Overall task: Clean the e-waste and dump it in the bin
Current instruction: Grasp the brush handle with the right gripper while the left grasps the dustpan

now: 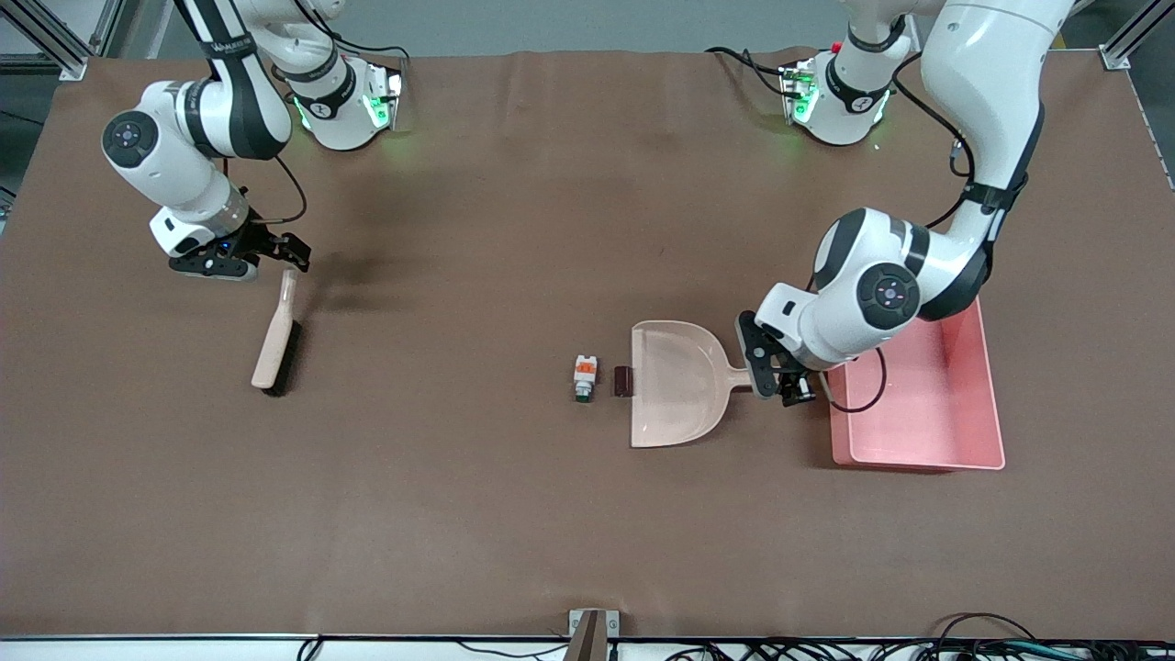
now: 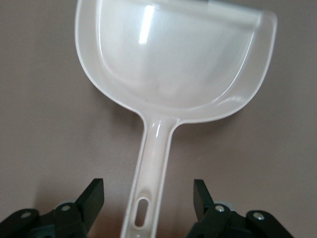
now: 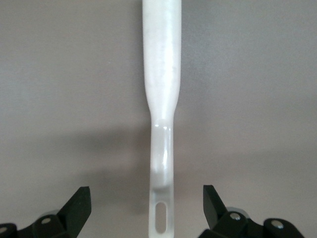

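Observation:
My right gripper grips the brush by its handle end next, to sweep the e-waste into the beige dustpan.
The e-waste lies mid-table: a white block with orange and green parts and a dark brown block at the mouth of the beige dustpan. My left gripper is open, its fingers on either side of the dustpan's handle end without touching it; the pan shows empty. The pink bin stands beside the dustpan toward the left arm's end. My right gripper is open around the handle end of a beige brush, with the handle between its fingers.
The brush's dark bristles face the table middle. The table is covered by a brown mat. A small bracket sits at the mat's edge nearest the front camera.

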Tool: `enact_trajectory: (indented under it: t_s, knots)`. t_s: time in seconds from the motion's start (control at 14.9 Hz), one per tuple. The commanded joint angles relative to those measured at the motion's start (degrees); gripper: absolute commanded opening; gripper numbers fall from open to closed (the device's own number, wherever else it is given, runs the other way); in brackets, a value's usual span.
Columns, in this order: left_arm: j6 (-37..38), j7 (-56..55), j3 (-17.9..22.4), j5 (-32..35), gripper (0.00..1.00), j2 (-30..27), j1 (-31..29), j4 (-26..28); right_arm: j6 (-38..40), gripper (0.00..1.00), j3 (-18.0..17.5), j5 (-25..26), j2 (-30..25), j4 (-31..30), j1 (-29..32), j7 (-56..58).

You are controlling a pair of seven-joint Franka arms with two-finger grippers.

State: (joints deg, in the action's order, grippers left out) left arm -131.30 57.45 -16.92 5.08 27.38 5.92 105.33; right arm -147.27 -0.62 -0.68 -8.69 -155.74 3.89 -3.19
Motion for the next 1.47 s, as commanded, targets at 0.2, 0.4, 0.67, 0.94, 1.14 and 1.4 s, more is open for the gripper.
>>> enact_trajectory:
  t_s: [0.2, 0.4, 0.67, 0.94, 1.14, 1.4]
  knots:
    - [-3.61, 0.82, -0.75, 4.06, 0.77, 2.59, 1.38, -0.03, -7.67, 1.00, -0.44, -0.20, 6.31, -0.62, 1.21, -0.50]
    - [-6.60, 1.61, -0.75, 4.41, 0.77, 4.26, 1.64, 0.14, -7.68, 0.90, -0.44, -0.20, 6.85, -0.62, 1.21, -0.50]
    - [-6.60, 2.23, -0.75, 4.59, 0.74, 4.97, 1.73, 0.14, -10.39, 0.83, -0.44, -0.20, 9.12, -0.53, 1.82, -0.50]
    - [-7.22, 4.25, -0.84, 4.59, 0.65, 5.58, 1.73, -0.03, -11.02, 0.72, -0.44, -0.20, 9.57, -0.53, 2.26, -0.50]
    - [-7.22, 4.34, -1.27, 4.59, 0.57, 5.85, 1.73, -0.12, -11.02, 0.61, -0.44, -0.20, 9.57, -0.53, 2.26, -0.50]
    - [-8.18, 4.34, -1.54, 4.59, 0.50, 6.28, 1.90, -0.03, -10.93, 0.48, -0.44, -0.20, 9.57, -0.44, 2.26, -0.94]
